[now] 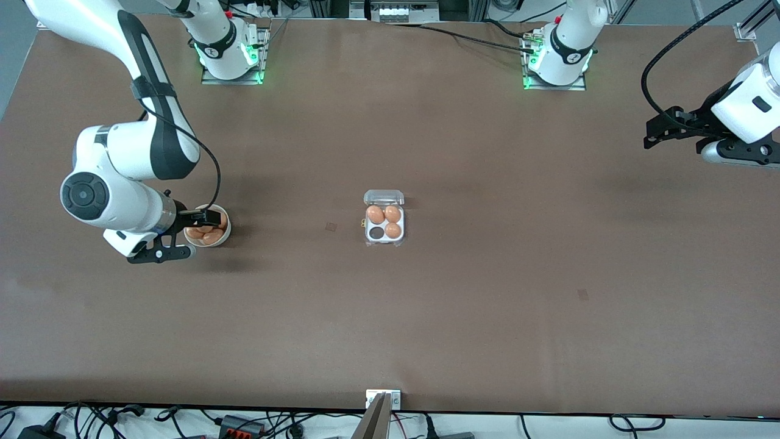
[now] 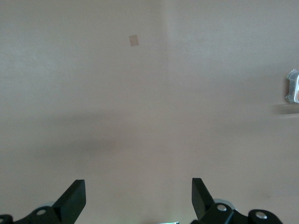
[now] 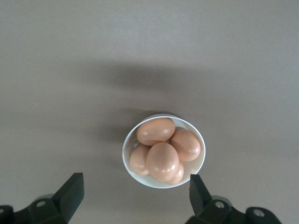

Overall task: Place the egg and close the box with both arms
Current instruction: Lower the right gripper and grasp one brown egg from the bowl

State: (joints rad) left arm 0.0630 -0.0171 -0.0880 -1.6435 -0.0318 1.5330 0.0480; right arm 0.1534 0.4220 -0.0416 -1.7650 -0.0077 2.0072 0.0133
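Observation:
My right gripper is to fill the box's empty cell (image 1: 376, 233), so next it should grab the topmost egg in the white bowl (image 1: 207, 242) by its rounded sides.
The box (image 1: 384, 224) lies mid-table, a white four-cell tray with its clear lid (image 1: 384, 197) open flat. It holds three orange-brown eggs (image 1: 393, 214); the cell (image 1: 376, 232) nearest the front camera, toward the right arm's end, is empty. My right gripper (image 1: 210, 218) hangs open and empty over a white bowl (image 1: 207, 242) of several eggs; in the right wrist view the gripper (image 3: 135, 178) is above the bowl (image 3: 125, 149) and its eggs (image 3: 162, 161). My left gripper (image 1: 655, 131) waits open and empty at the left arm's end of the table, over bare table in its wrist view (image 2: 138, 184).
The brown table (image 1: 487, 305) carries small dark patches (image 1: 331, 227), (image 1: 583, 294). One patch (image 2: 134, 40) and the box's edge (image 2: 293, 86) show in the left wrist view. A metal bracket (image 1: 382, 399) sits at the table's front edge.

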